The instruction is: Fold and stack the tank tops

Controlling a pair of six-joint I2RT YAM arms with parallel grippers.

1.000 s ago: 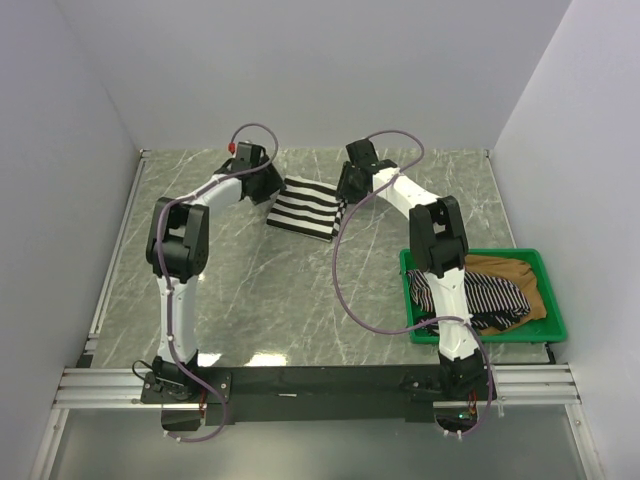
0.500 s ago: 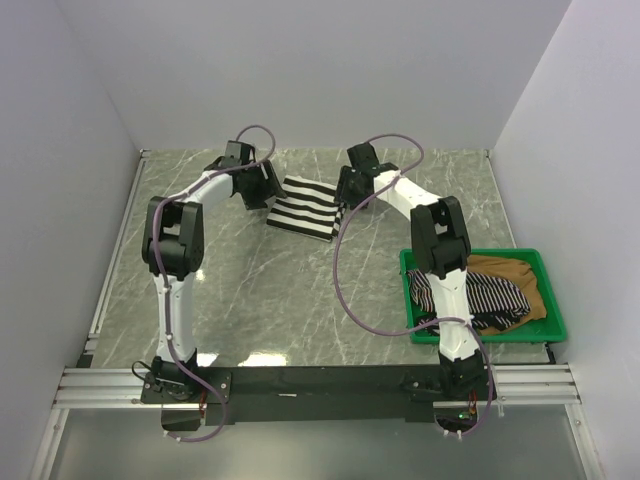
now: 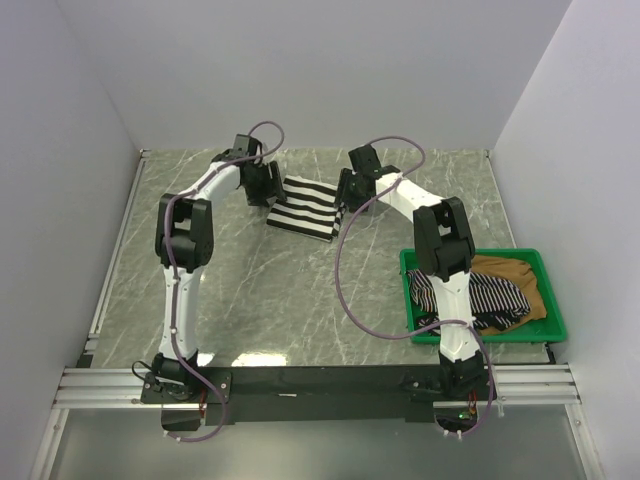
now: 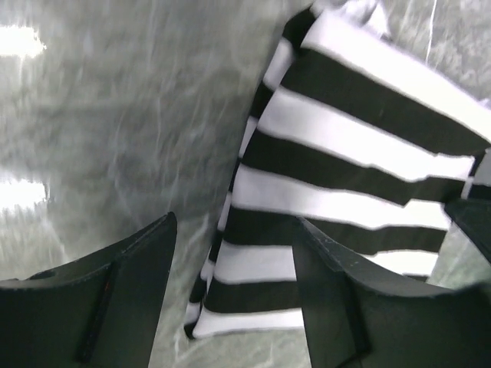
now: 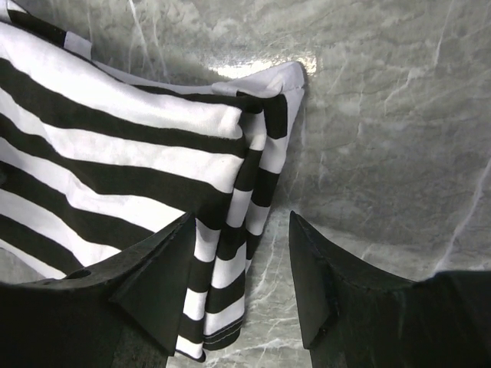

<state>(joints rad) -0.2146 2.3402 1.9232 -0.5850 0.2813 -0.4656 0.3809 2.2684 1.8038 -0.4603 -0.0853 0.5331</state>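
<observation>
Next, my left gripper should pinch the striped tank top near the middle of its edge facing the metal bar [image 3: 277, 204] [image 4: 226, 221] to pull it aside, still folded, for stacking.
A folded tank top with wide black-and-white stripes [image 3: 307, 208] lies on the marble table near the back. My left gripper [image 3: 268, 188] hovers at its left edge, jaws open, the cloth's edge [image 4: 253, 253] below the gap and nothing held. At the top's right edge my right gripper [image 3: 347, 195] also stands open, over the folded layers [image 5: 230, 230]. The pinstriped top [image 3: 485, 298] and the tan-brown top [image 3: 515, 278] lie crumpled in the green tray [image 3: 555, 325].
The tray sits at the right, next to the right arm's base. White walls close the table at the back and both sides. A metal rail [image 3: 115, 270] runs along the left edge.
The left gripper drew back to the left, then came back in to the striped top's left edge. The right gripper's jaws have opened wider. The top has stayed flat.
</observation>
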